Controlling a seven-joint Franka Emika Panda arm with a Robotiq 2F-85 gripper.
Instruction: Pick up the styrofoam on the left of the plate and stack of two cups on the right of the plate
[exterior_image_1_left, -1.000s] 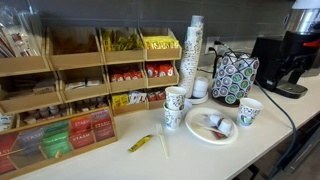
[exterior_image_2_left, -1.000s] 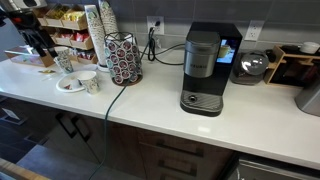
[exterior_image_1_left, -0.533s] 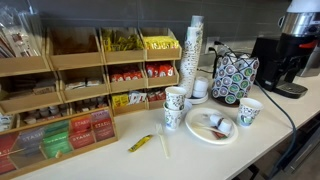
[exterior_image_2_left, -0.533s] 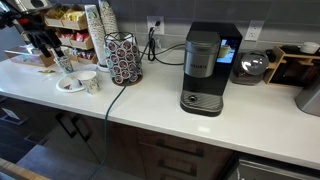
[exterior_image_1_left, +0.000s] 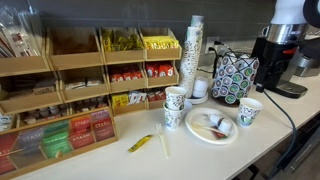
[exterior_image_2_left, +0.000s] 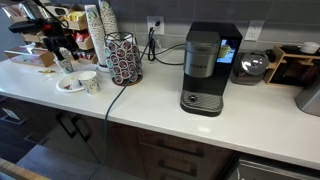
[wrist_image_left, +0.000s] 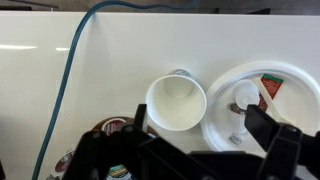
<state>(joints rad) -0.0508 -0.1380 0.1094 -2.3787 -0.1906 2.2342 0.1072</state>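
Observation:
The robot's gripper will next grab the printed paper cup by its rim on the side near the plate, so the base of the printed paper cup stays free to stack onto the two cups.
The printed paper cup (exterior_image_1_left: 249, 112) stands alone on one side of the white plate (exterior_image_1_left: 203, 134); it also shows in an exterior view (exterior_image_2_left: 90, 82). The stack of two cups (exterior_image_1_left: 174, 107) stands on the plate's other side. In the wrist view I look down into the single cup (wrist_image_left: 176, 100), with the plate (wrist_image_left: 215, 100) touching or nearly touching it. My gripper (wrist_image_left: 196, 116) is open and empty, hovering above the cup and the plate's near rim. The stack is out of the wrist view.
A coffee-pod carousel (exterior_image_1_left: 235, 76) and a tall patterned cup stack (exterior_image_1_left: 194, 55) stand behind the plate. A teal cable (wrist_image_left: 68, 70) runs over the counter. Snack shelves (exterior_image_1_left: 80, 80) fill one side. A coffee maker (exterior_image_2_left: 203, 70) stands further along the counter.
The arm has moved a little at the upper edge of an exterior view and shifted over the cups. The cups and plate have not moved.

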